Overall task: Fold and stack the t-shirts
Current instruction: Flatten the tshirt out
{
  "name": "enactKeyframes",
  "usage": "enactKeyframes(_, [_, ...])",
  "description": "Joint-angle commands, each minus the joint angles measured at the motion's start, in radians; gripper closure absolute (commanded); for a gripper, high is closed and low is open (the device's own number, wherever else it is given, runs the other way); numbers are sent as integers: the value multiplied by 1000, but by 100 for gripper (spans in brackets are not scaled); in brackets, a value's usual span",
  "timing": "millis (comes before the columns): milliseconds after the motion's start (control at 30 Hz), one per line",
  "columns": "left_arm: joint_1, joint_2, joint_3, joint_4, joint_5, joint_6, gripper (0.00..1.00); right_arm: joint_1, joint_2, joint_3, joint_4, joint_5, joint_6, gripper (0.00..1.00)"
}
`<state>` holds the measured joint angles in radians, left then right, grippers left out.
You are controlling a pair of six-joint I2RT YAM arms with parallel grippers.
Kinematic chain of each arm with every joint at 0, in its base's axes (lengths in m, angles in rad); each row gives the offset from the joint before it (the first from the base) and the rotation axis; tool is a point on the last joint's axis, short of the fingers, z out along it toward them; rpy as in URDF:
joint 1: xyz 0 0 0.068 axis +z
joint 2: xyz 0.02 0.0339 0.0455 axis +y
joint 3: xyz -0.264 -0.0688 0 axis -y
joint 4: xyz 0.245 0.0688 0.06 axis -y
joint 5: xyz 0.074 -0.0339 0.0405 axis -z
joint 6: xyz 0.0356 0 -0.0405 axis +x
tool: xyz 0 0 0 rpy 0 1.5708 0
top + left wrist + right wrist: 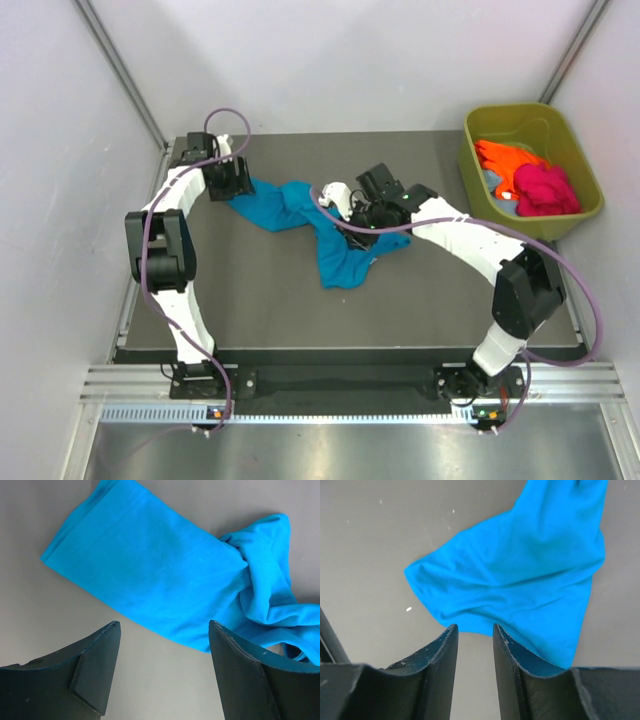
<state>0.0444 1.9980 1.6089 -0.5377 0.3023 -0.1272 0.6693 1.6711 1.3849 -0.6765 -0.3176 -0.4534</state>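
I will next grab the teal-blue t-shirt (290, 205) by its near corner edge (362, 275) with my right gripper, to pull the crumpled cloth open for folding.
The teal-blue t-shirt (290, 205) lies crumpled on the dark table, stretched from the back left toward the middle. My left gripper (233, 192) hovers over its left end. In the left wrist view a flat sleeve of the shirt (150, 570) lies just ahead of the left gripper (165, 626), whose jaws are wide open and empty. My right gripper (352, 222) is over the shirt's right part. In the right wrist view the right gripper (475, 628) has a narrow gap between its jaws, empty, at the edge of a shirt corner (520, 580). The orange t-shirt (505, 158) and the magenta-pink t-shirt (545, 190) lie bunched in the tub.
The olive-green plastic tub (478, 178) stands at the table's back right corner. White walls enclose the table (260, 300) on the left, back and right. Purple cables run along both arms.
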Motion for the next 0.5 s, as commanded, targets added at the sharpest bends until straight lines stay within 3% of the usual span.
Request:
enactKeyframes(0, [2,-73,-7,33,24,-23,24,-1,19,39,20,-31,-27,64])
enactKeyframes(300, [5,-94,-29,24,12,-25,24,92,162,31,15,-89,-31,63])
enactKeyframes(467, [17,-119,-79,35,12,-19,24,137,239,68,-32,-80,-122,64])
